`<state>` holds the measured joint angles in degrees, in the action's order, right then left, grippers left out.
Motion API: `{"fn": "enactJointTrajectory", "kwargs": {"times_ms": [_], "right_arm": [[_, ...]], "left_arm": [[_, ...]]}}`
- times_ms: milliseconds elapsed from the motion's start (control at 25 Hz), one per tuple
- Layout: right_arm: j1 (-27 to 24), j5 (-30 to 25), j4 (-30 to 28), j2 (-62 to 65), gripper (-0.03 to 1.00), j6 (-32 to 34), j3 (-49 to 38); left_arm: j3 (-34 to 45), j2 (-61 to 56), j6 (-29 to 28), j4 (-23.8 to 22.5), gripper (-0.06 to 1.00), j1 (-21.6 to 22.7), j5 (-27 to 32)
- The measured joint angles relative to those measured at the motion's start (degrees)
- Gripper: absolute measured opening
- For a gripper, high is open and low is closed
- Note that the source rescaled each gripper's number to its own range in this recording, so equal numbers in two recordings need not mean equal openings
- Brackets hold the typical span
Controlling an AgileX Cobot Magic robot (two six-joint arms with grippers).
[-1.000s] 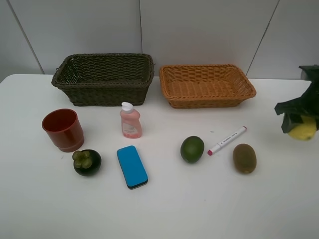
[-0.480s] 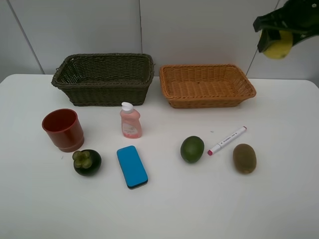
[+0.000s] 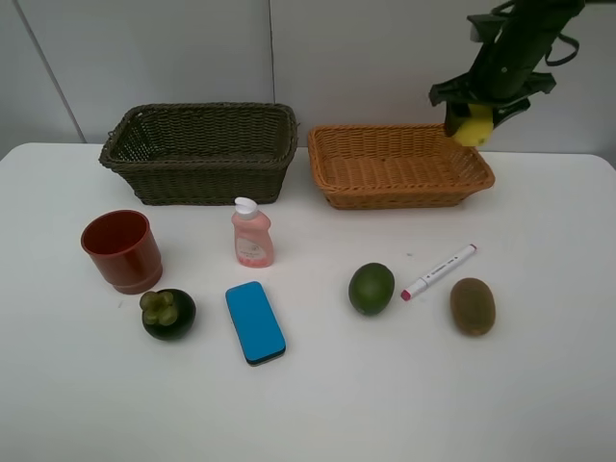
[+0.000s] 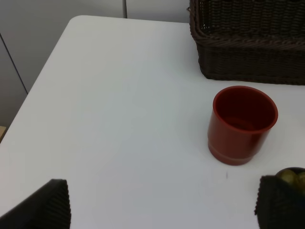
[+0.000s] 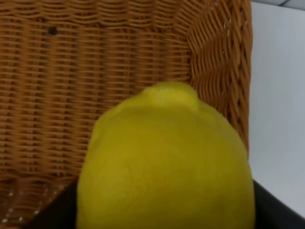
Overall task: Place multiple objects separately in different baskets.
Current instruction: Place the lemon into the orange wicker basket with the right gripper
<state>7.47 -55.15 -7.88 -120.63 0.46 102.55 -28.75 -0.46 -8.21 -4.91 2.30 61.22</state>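
Note:
My right gripper should bring the yellow lemon [image 3: 474, 128] lower before it opens. The lemon is above the light orange basket's corner [image 3: 466, 166] and would fall if I let go now.
My right gripper [image 3: 477, 114] is shut on the yellow lemon [image 3: 473, 127], held over the far right corner of the light orange basket [image 3: 399, 197]. The right wrist view shows the lemon [image 5: 167, 162] filling the frame above the basket's weave [image 5: 71, 71]. My left gripper [image 4: 162, 207] stands open above the table, near the red cup [image 4: 242, 124] and the dark basket [image 4: 248, 52]. On the table lie the red cup [image 3: 122, 250], mangosteen [image 3: 168, 313], pink bottle [image 3: 252, 236], blue block [image 3: 255, 321], lime [image 3: 372, 288], marker [image 3: 439, 271] and kiwi [image 3: 472, 305].
The dark olive-brown basket [image 3: 197, 178] stands at the back left beside the orange one, with a narrow gap between them. A grey wall rises just behind both baskets. The left arm does not show in the exterior high view.
The right gripper has carried the lemon up from the table's right edge, then left and down to just above the orange basket's far right corner. Nothing else has moved.

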Motion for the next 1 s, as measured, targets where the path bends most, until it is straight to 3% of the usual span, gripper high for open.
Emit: {"fn": "enactJointTrajectory", "kwargs": {"times_ms": [520,1000], "right_arm": [[0.0,4.38,2.6,-8.87,0.56,-0.46,1.03],[0.0,4.56,3.22,-9.01,0.56,-0.46,1.03]], "left_arm": [[0.0,0.0,0.0,0.0,1.0,0.0,0.0],[0.0,0.0,0.0,0.0,1.0,0.0,0.0]]}}
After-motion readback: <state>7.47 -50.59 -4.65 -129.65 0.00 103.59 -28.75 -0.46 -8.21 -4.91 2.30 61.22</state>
